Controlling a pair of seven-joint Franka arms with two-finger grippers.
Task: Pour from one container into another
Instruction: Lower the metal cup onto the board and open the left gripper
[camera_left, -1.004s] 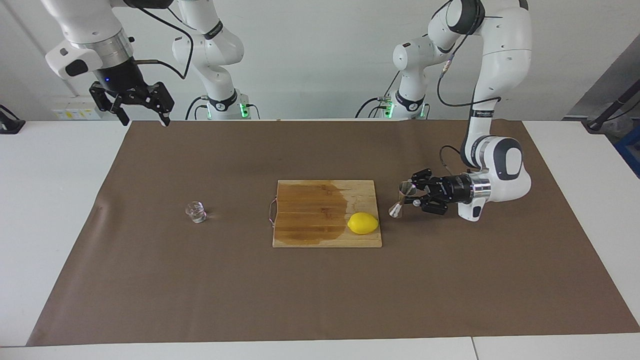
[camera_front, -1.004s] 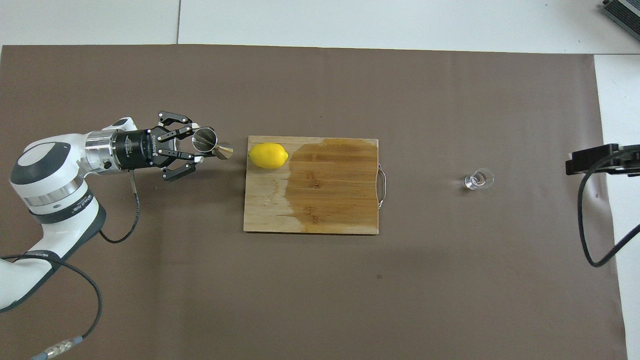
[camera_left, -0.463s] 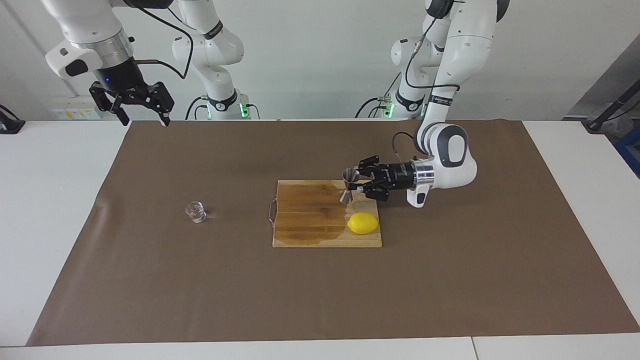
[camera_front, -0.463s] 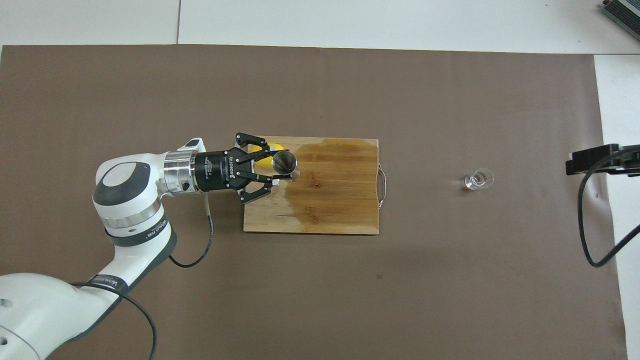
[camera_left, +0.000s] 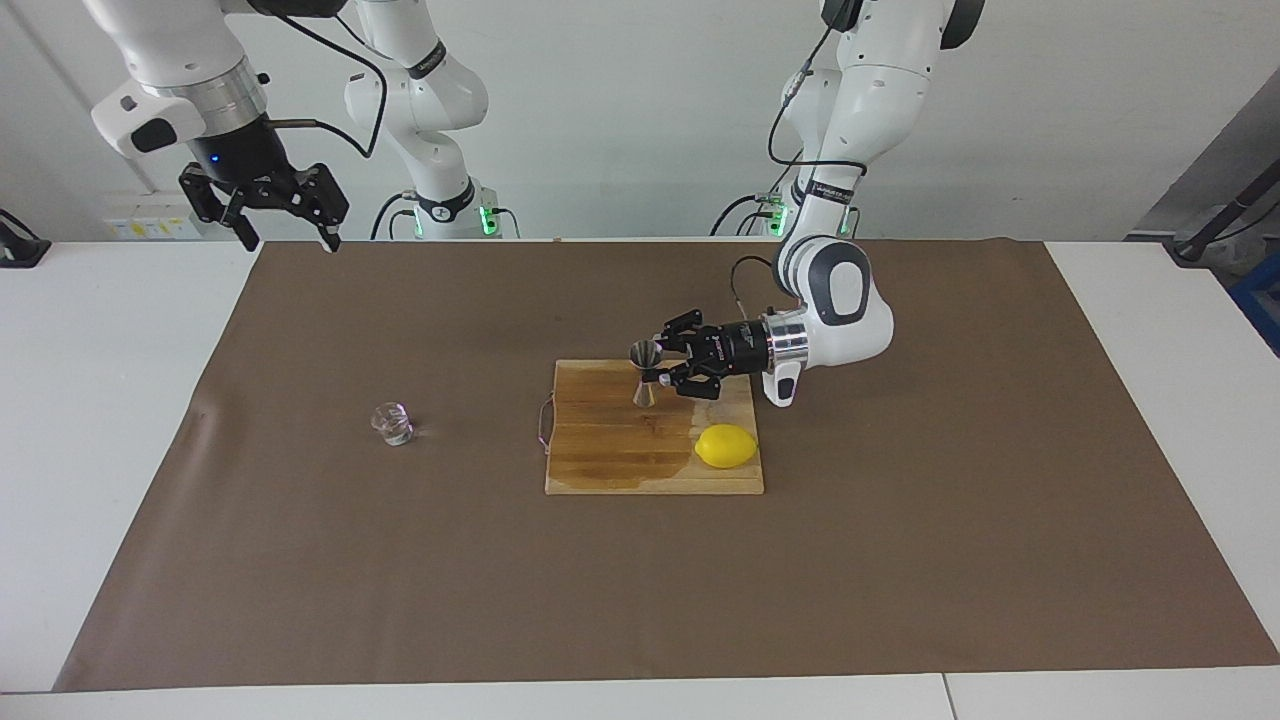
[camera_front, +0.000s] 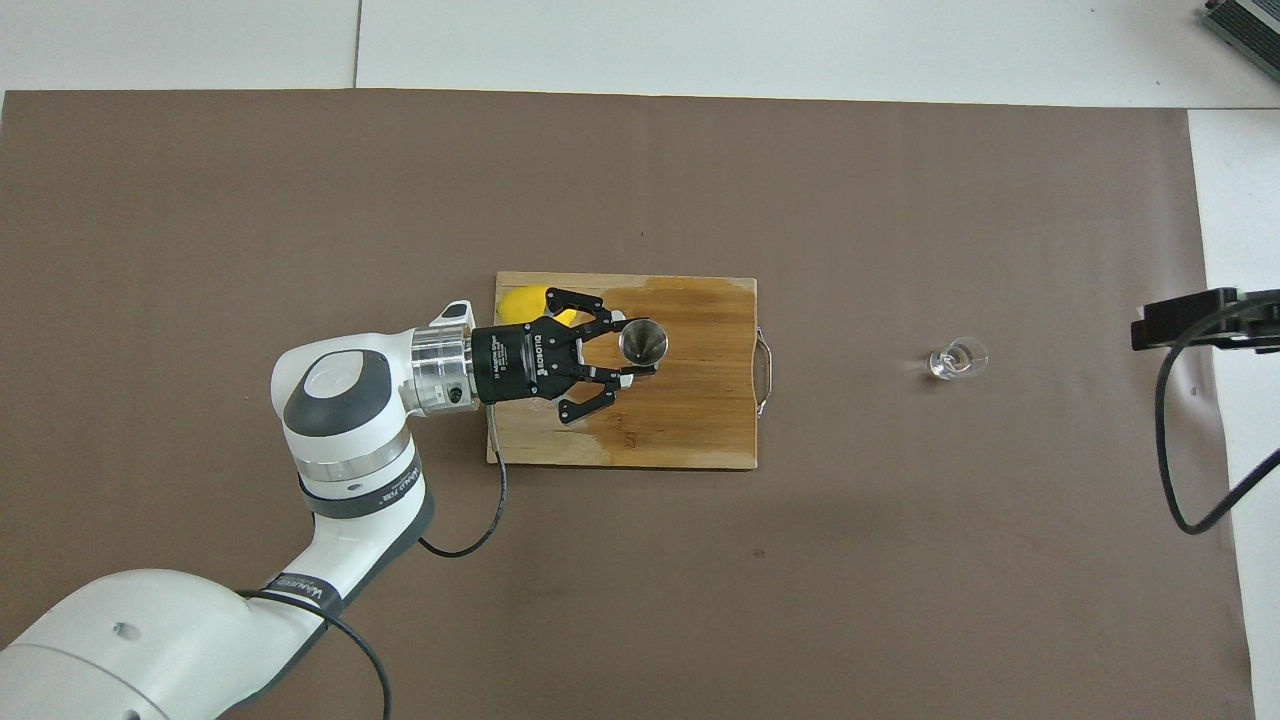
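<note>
The silver jigger hangs above the wooden cutting board, so my left gripper should keep hold of it and lower it about 7 cm first, then open to let go.
My left gripper (camera_left: 648, 374) (camera_front: 640, 362) is shut on the waist of the silver metal jigger (camera_left: 644, 368) (camera_front: 642, 343). It holds the jigger upright in the air over the wooden cutting board (camera_left: 620, 460) (camera_front: 700, 420). The small clear glass cup (camera_left: 392, 424) (camera_front: 957, 360) stands on the brown mat toward the right arm's end of the table. High over the middle of the mat's edge at that end, my right gripper (camera_left: 288, 237) waits open and holds nothing; in the overhead view only part of its mount shows at the edge.
A yellow lemon (camera_left: 726, 446) (camera_front: 525, 300) lies on the cutting board's corner toward the left arm's end, partly covered by the left gripper from above. The board has a dark wet patch. A brown mat (camera_left: 400, 600) covers the white table.
The left arm has carried the jigger from beside the board's end to over the board, toward the right arm's end. The right arm and the cup have not moved.
</note>
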